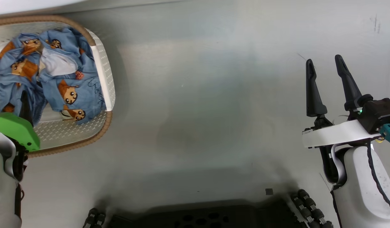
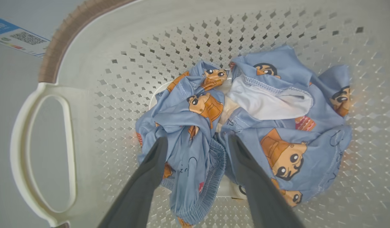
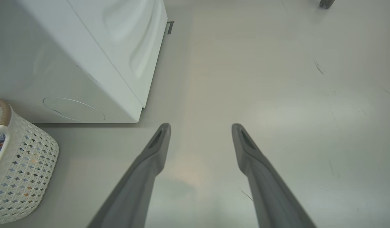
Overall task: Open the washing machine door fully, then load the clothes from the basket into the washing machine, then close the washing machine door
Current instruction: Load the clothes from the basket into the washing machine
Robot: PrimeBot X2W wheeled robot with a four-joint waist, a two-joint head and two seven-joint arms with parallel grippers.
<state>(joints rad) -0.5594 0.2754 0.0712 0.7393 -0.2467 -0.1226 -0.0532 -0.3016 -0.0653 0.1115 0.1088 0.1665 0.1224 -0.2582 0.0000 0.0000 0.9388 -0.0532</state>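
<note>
I should grab the cartoon-print clothes by their bunched fold (image 1: 9, 94) with my left gripper next. Then I can move them from the basket to load the washing machine (image 1: 30, 4).
The cream basket (image 1: 101, 68) stands on the floor at the upper left of the head view, with the light blue cartoon-print clothes (image 1: 71, 91) heaped inside. My left gripper (image 1: 9, 95) hangs over the basket's near left part. In the left wrist view it (image 2: 197, 141) is open, its fingers hovering above a bunched fold of the clothes (image 2: 195, 152). My right gripper (image 1: 324, 60) is open over bare floor at the right, nothing between its fingers (image 3: 199, 126). The white washing machine (image 3: 87, 63) stands behind the basket (image 3: 23, 164). The washing machine door is out of view.
A blue sticker (image 2: 17, 38) shows on the machine's front just beyond the basket's rim (image 2: 65, 34). My dark wheeled base (image 1: 198, 218) lies along the bottom of the head view. Grey floor (image 1: 198, 110) stretches between basket and right arm. A small castor (image 3: 326, 3) sits far off.
</note>
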